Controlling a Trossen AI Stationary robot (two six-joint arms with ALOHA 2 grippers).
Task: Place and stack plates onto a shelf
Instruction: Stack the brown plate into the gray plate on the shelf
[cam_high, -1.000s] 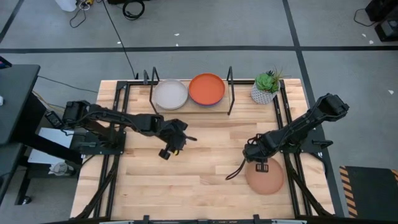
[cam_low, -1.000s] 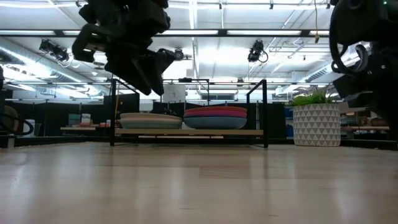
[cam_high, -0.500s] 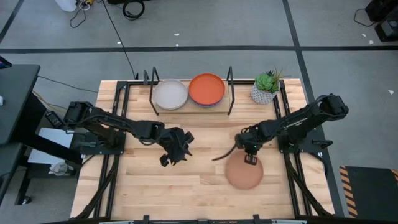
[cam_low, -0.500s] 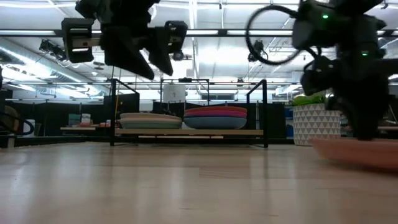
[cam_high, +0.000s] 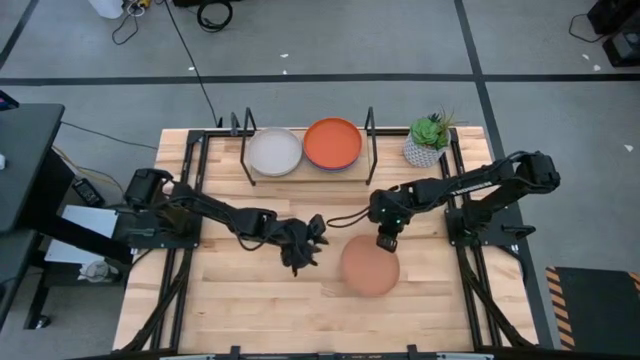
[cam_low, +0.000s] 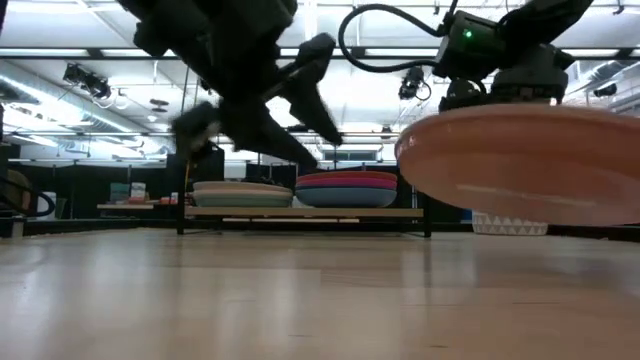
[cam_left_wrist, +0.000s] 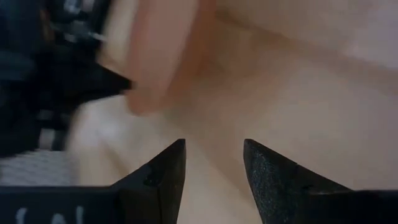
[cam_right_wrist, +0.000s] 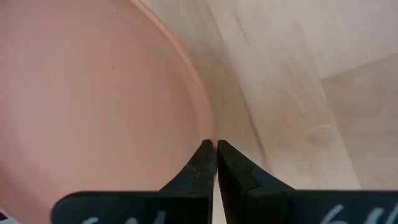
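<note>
The tan-brown plate needs to be stacked over the pale grey plate (cam_high: 274, 152), so my left gripper needs to grab it next by its free rim (cam_high: 343, 269).
The tan-brown plate (cam_high: 370, 270) hangs over the middle of the table, held by my right gripper (cam_high: 385, 241); in the low view the plate (cam_low: 525, 165) fills the right side, clear of the tabletop. My left gripper (cam_high: 302, 256) hovers open just left of it, touching nothing; its wrist view shows the plate (cam_left_wrist: 161, 56) ahead of the open fingers. The shelf (cam_high: 305, 172) stands at the far edge, carrying a stack topped by a pale grey plate (cam_high: 274, 152) and a stack topped by an orange plate (cam_high: 332, 143). My right gripper pinches the tan-brown plate's rim (cam_right_wrist: 210, 127) between its two fingers, at the plate's far right side (cam_high: 383, 250). The fingers slant down from the far right. The plate is lifted clear of the table and lies nearly level.
A potted plant (cam_high: 428, 140) in a white patterned pot stands at the far right corner, beside the shelf. Black metal frames run along the table's left side (cam_high: 185, 200) and right side (cam_high: 460, 200). Bare wood lies along the near part of the table (cam_high: 300, 310).
My right gripper has carried the tan-brown plate from the near right part of the table toward the middle, lifting it clear of the wood. My left gripper has moved toward the table's right and near edge, closing in on the plate.
</note>
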